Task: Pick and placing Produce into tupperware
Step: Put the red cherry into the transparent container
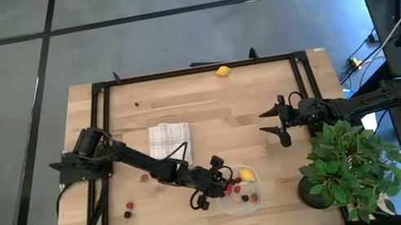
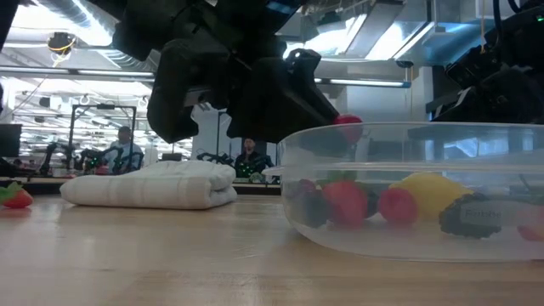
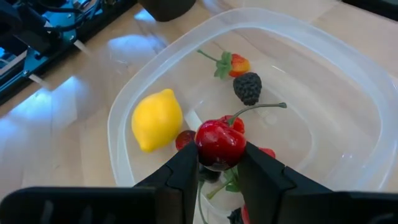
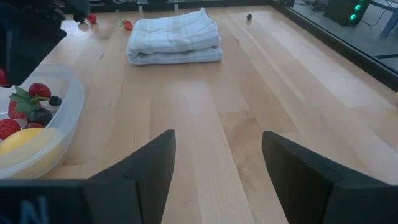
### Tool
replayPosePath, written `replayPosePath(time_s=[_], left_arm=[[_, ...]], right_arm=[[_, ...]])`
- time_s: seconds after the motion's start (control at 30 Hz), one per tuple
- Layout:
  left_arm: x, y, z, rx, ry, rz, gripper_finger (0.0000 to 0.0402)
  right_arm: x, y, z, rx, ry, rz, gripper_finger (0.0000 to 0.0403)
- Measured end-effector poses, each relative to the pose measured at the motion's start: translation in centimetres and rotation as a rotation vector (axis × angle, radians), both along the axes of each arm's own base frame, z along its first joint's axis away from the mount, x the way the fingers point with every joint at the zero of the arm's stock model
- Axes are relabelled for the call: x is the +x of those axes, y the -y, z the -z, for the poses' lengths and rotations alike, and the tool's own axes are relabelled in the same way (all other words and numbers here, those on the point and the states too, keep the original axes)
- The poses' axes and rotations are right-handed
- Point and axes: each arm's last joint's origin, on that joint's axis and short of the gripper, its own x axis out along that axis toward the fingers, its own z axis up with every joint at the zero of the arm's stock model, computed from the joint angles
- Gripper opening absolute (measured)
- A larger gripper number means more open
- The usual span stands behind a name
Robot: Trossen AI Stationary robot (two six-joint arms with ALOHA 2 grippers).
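Note:
I hold the red cherry (image 3: 221,144) low within the tupperware's rim, and it would stay in the clear tupperware (image 3: 323,56) if I opened now. It is time for my left gripper to release it.
The clear tupperware (image 1: 236,195) sits near the table's near edge; in it lie a yellow lemon (image 3: 157,118), a small strawberry (image 3: 238,64), a blackberry (image 3: 247,87) and other red berries. My left gripper (image 3: 219,163) hovers over the tupperware (image 3: 323,56), shut on a red cherry (image 3: 221,142). In the low view the cherry (image 2: 347,124) shows just above the tupperware's rim (image 2: 408,129). A second lemon (image 1: 222,70) lies at the far edge. Loose berries (image 1: 128,209) rest on the table to the left. My right gripper (image 1: 280,124) waits open, right of centre. My left gripper pinches the cherry's round body (image 3: 214,149) between its two fingertips, one on each side. The fingers come slanting down from the table's left. The cherry is lifted clear above the tupperware's inside, its stem (image 3: 264,107) pointing away from the fingers.
A folded checked cloth (image 1: 168,140) lies mid-table, left of the tupperware. A leafy potted plant (image 1: 349,165) stands at the near right corner. A dark berry (image 1: 137,103) lies near the far left. A black frame (image 1: 193,70) borders the table.

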Motion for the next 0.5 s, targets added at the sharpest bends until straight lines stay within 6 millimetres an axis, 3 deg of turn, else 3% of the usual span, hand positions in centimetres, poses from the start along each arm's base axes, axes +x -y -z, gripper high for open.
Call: replayPosePath(time_s=[0.5], left_arm=[[0.04, 0.01, -0.07, -0.001, 0.008, 0.001, 0.01]], right_arm=[[0.0, 0.0, 0.0, 0.0, 0.0, 0.0, 0.0241]])
